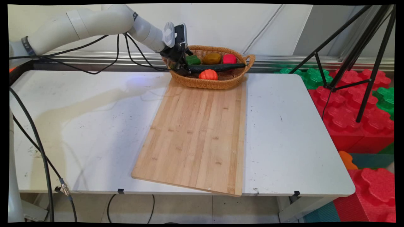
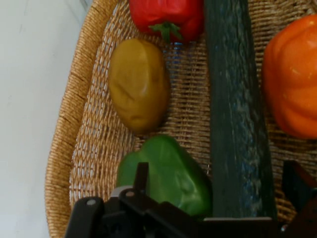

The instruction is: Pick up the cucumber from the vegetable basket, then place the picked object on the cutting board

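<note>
The long cucumber needs to move out of the basket onto the cutting board (image 1: 197,132), so my gripper needs to grab it by its blunt end (image 1: 193,69) next.
A woven basket (image 1: 221,82) stands at the table's far edge, holding a green pepper (image 1: 192,60), a brown potato (image 1: 211,58), a red pepper (image 1: 229,59), a long dark cucumber (image 1: 217,66) and an orange pumpkin (image 1: 208,75). My gripper (image 1: 181,67) is lowered into the basket's left end. In the hand view the gripper (image 2: 218,193) is open; its fingers stand wide apart, with the green pepper (image 2: 168,173) and the near end of the cucumber (image 2: 233,99) between them. The potato (image 2: 138,84), red pepper (image 2: 166,15) and pumpkin (image 2: 292,74) lie beyond.
A large wooden cutting board (image 1: 195,135) lies on the white table (image 1: 293,135), its far edge under the basket and its near corner overhanging the front edge. A black tripod (image 1: 356,53) and red and green foam blocks (image 1: 353,104) stand to the right.
</note>
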Robot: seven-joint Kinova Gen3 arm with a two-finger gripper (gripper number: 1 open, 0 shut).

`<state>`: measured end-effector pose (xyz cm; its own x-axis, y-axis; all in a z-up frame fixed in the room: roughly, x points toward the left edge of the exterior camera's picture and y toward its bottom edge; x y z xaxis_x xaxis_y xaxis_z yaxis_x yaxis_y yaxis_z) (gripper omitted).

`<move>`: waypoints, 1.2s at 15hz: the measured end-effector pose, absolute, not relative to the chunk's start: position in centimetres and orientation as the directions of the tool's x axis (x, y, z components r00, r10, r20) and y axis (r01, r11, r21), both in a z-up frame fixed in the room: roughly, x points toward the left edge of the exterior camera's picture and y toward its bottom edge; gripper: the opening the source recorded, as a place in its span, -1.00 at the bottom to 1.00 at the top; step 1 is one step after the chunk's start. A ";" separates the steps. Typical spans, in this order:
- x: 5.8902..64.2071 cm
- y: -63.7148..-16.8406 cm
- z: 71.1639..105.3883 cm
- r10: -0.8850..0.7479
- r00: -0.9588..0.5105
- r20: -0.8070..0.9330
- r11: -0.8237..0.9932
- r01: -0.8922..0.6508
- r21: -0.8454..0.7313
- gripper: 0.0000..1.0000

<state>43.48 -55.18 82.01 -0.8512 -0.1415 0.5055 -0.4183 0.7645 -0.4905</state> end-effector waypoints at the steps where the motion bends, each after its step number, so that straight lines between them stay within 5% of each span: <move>1: 43.4 -55.2 81.9 -0.142 -0.851 0.506 0.766 -0.418 -0.488 1.00; 4: 43.3 -55.3 81.7 -0.143 -0.850 0.508 0.770 -0.418 -0.483 1.00; 5: 43.2 -55.3 81.7 -0.143 -0.849 0.508 0.771 -0.417 -0.481 -1.00; 18: 42.7 -54.8 81.9 -0.132 -0.841 0.525 0.784 -0.413 -0.464 -1.00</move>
